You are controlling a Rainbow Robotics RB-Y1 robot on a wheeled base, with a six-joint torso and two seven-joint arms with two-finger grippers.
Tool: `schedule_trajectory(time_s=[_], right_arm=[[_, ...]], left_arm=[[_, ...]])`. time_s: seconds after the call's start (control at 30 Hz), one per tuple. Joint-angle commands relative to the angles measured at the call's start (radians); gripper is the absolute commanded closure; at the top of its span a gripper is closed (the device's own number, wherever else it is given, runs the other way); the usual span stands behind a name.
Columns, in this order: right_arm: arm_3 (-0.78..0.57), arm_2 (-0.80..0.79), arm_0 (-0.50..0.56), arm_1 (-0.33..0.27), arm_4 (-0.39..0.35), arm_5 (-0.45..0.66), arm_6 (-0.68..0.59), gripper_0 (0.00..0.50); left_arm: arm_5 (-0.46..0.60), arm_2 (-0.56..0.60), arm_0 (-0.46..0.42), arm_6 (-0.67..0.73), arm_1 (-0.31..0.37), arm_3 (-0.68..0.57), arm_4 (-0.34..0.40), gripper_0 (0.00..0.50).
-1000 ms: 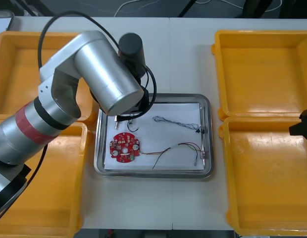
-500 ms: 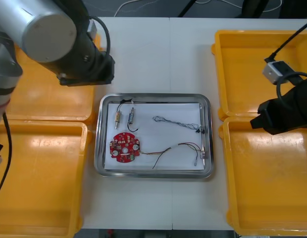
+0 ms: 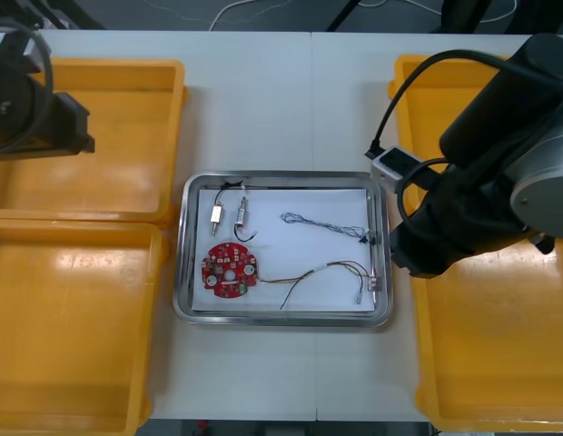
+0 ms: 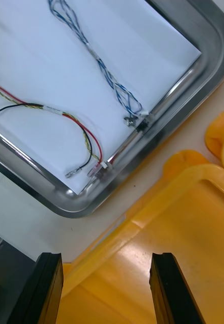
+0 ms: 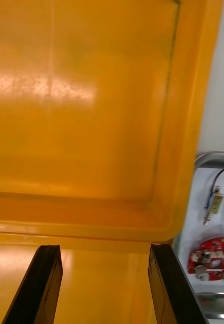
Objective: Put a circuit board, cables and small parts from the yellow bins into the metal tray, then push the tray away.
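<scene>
I will next grab the metal tray by its long rim (image 3: 300, 319) beside the red and yellow cable (image 3: 318, 271) with my right gripper, to push the load away.
The metal tray (image 3: 281, 178) has a white inside and sits mid-table. In it lie a round red circuit board (image 3: 229, 269), two small metal parts (image 3: 215, 215), a blue and white cable (image 3: 322, 222) and a red and yellow cable (image 3: 318, 271). My right arm (image 3: 472, 209) hangs over the right bins beside the tray's right rim. My right gripper (image 4: 107, 288) is open and holds nothing, above a bin wall (image 4: 142, 223) near the tray's corner (image 4: 66, 205). At the far left, my left gripper (image 5: 105, 283) is open over a yellow bin (image 5: 91, 101).
Two yellow bins (image 3: 91, 136) stand left of the tray and two (image 3: 499, 363) right of it; those in view look bare inside. White table shows in front of the tray and beyond it. The left wrist view catches the tray's corner (image 5: 213, 159) with the circuit board (image 5: 213, 255).
My left arm has drawn back from over the tray to the far left, above the bins. My right arm has come in from the right edge to the tray's right side.
</scene>
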Motion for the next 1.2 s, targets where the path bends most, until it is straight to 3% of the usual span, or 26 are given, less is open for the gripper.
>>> schedule_trajectory(time_s=[0.03,0.3,0.53,0.87,1.2], right_arm=[[-0.011,0.132,-0.102,0.064,0.042,-0.003,0.048,0.0],[0.046,0.319,-0.182,0.141,0.088,-0.082,0.071,0.0],[0.098,0.477,-0.248,0.19,0.137,-0.164,0.14,0.0],[0.163,0.654,-0.297,0.241,0.225,-0.271,0.333,0.0],[0.184,0.83,-0.32,0.277,0.36,-0.342,0.34,0.0]], left_arm=[[0.006,0.112,0.118,-0.173,0.045,-0.057,0.007,0.0],[-0.001,0.207,0.276,-0.272,0.044,-0.083,-0.006,0.0],[-0.031,0.224,0.351,-0.292,0.031,-0.084,-0.04,0.0],[0.006,0.332,0.311,-0.377,-0.016,-0.075,-0.019,0.0],[0.006,0.35,0.282,-0.399,-0.052,-0.072,-0.032,0.0]])
